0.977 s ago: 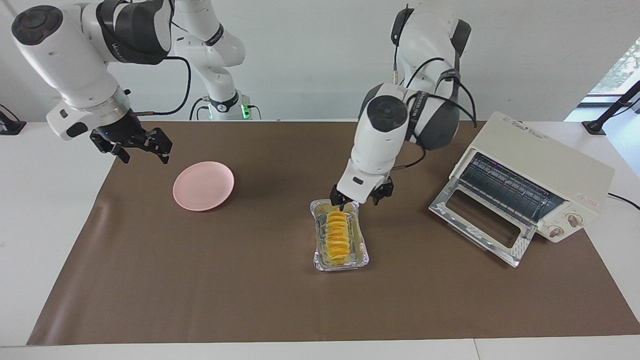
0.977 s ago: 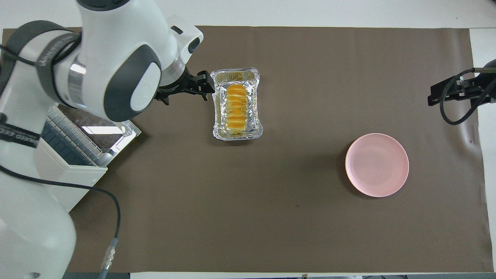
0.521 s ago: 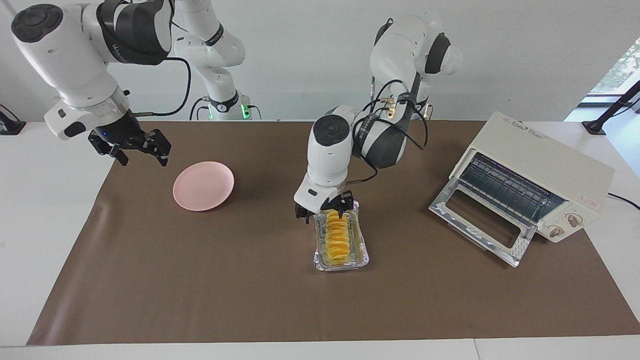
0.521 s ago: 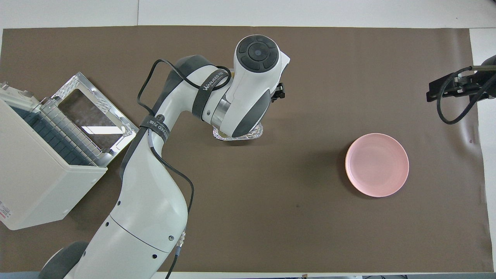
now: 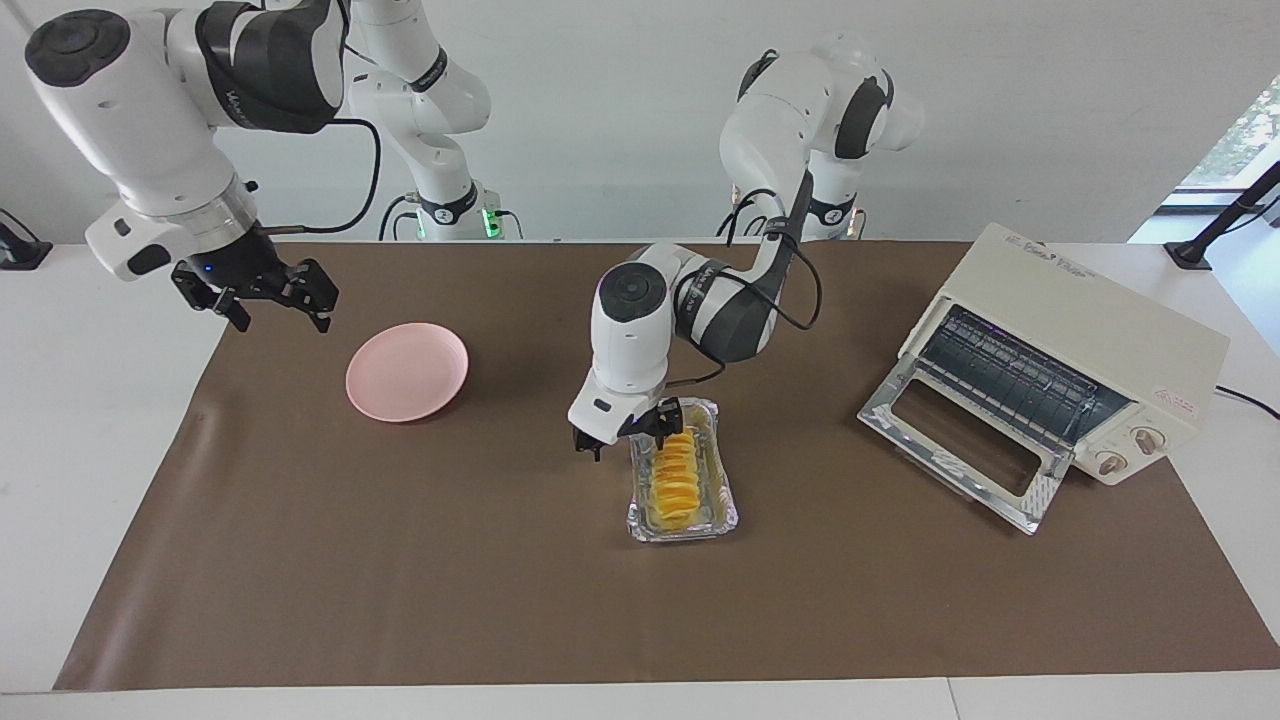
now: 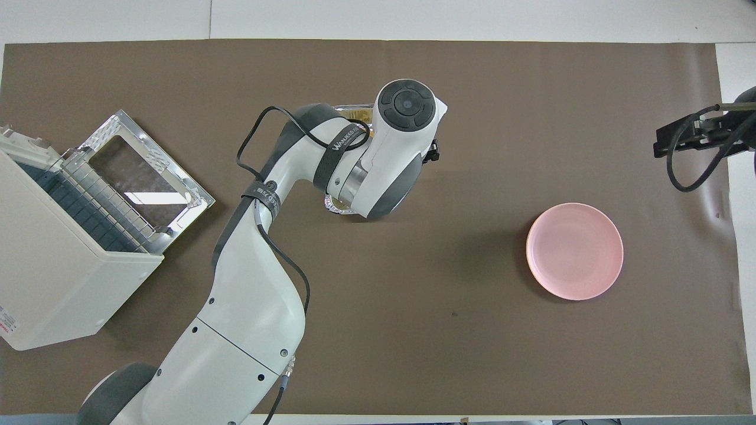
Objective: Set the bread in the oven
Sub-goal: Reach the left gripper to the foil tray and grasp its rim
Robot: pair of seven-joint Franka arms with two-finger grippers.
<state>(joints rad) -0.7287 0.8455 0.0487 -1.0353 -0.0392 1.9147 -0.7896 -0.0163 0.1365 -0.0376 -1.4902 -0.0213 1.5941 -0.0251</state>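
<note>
I will next grab the foil tray with my left gripper by its crinkled rim. Then the bread can go in the open oven.
The bread (image 5: 673,478), a ridged yellow-orange loaf, lies in a crinkled foil tray (image 5: 722,505) at mid-table. My left gripper (image 5: 627,436) is open and low over the tray's end nearer the robots. One finger is at the loaf's end, the other outside the rim toward the right arm's end. In the overhead view the left wrist hides the bread, and only bits of the tray (image 6: 353,110) show. The cream oven (image 5: 1085,330) stands at the left arm's end with its door (image 5: 960,445) dropped open. My right gripper (image 5: 268,297) is open and waits in the air beside the pink plate.
A round pink plate (image 5: 407,371) lies toward the right arm's end, also in the overhead view (image 6: 574,251). The oven (image 6: 53,277) and its open door (image 6: 142,177) take up the left arm's end. A brown mat (image 5: 400,560) covers the table.
My left gripper has swung from the oven side of the tray across its near end toward the right arm's end, and sunk lower. The right gripper has hardly moved.
</note>
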